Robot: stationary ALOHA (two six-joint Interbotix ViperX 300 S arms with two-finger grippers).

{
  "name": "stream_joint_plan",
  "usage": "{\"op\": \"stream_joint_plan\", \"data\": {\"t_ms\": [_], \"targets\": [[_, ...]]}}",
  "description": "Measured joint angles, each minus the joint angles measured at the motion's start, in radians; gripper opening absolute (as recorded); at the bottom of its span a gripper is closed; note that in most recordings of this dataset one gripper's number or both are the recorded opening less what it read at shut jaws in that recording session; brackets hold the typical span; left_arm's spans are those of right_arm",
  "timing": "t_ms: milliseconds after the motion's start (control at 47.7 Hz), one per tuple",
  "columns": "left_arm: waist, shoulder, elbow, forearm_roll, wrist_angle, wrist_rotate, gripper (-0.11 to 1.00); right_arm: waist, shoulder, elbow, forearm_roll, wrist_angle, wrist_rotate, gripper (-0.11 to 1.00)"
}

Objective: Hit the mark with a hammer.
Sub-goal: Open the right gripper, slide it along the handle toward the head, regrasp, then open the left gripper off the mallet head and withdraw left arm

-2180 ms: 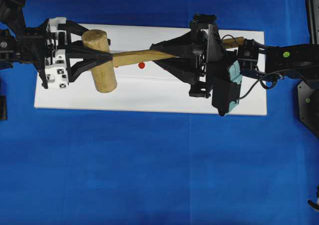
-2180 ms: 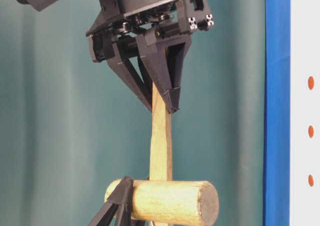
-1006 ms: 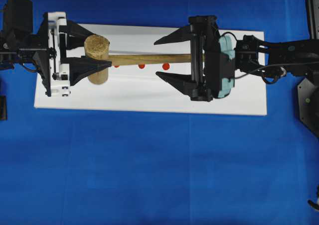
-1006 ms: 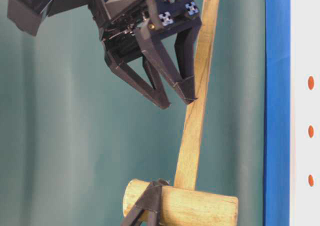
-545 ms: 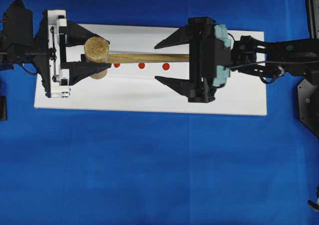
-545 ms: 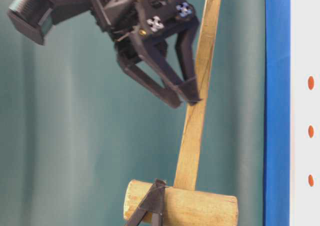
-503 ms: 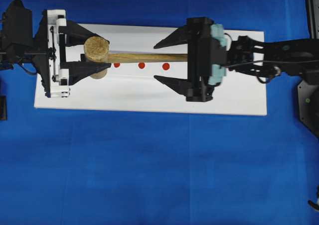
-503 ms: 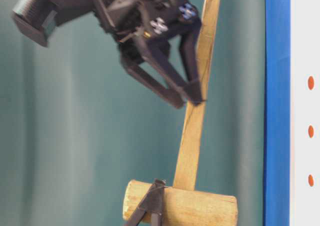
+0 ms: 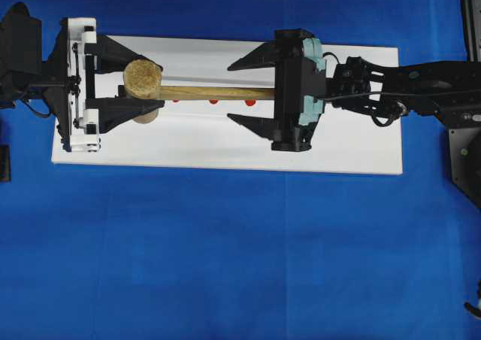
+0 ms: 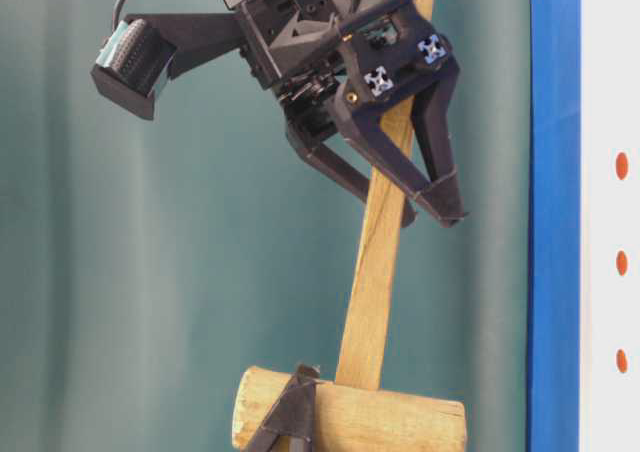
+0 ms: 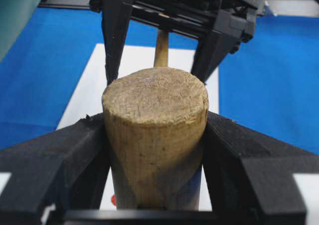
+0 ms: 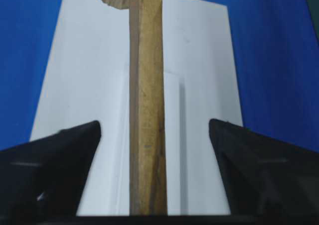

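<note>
My right gripper should grab the hammer by its handle (image 9: 264,93), closer to the head, next, as my left gripper stays closed around the hammer's thick head (image 9: 143,80).
The hammer's thick wooden head (image 9: 143,80) stands on end, with my left gripper (image 9: 141,92) shut on it from both sides; in the left wrist view the head (image 11: 154,130) fills the space between the fingers (image 11: 65,155). Its flat handle (image 9: 218,93) runs right, raised above the white board (image 9: 225,144). My right gripper (image 9: 239,89) is open and straddles the handle (image 12: 147,110), with a gap on each side of it. Three red marks (image 10: 621,263) lie in a row on the board, and from overhead they peek out under the handle (image 9: 250,102).
The board lies on a blue cloth (image 9: 225,250). In the table-level view the right gripper's wrist camera (image 10: 135,57) sticks out to the left. Dark equipment stands at the right edge (image 9: 466,152).
My right gripper has moved down over the handle and now straddles it, and its jaws have stayed wide open. The left gripper still holds the head.
</note>
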Motion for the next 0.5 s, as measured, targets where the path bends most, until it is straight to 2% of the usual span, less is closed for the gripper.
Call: {"op": "stream_joint_plan", "data": {"t_ms": [126, 231, 273, 503], "targets": [[0.000, 0.000, 0.002, 0.000, 0.000, 0.000, 0.47, -0.002, 0.000, 0.000, 0.002, 0.003, 0.000, 0.28], [0.002, -0.002, 0.000, -0.002, 0.002, 0.002, 0.47, 0.000, 0.000, -0.002, 0.000, 0.006, -0.002, 0.05], [0.002, -0.002, 0.000, 0.002, 0.002, 0.009, 0.47, 0.000, 0.000, 0.000, 0.000, 0.008, -0.002, 0.02], [0.002, -0.002, 0.000, 0.003, 0.002, 0.011, 0.47, 0.000, 0.000, -0.002, 0.000, 0.009, 0.002, 0.03]]}}
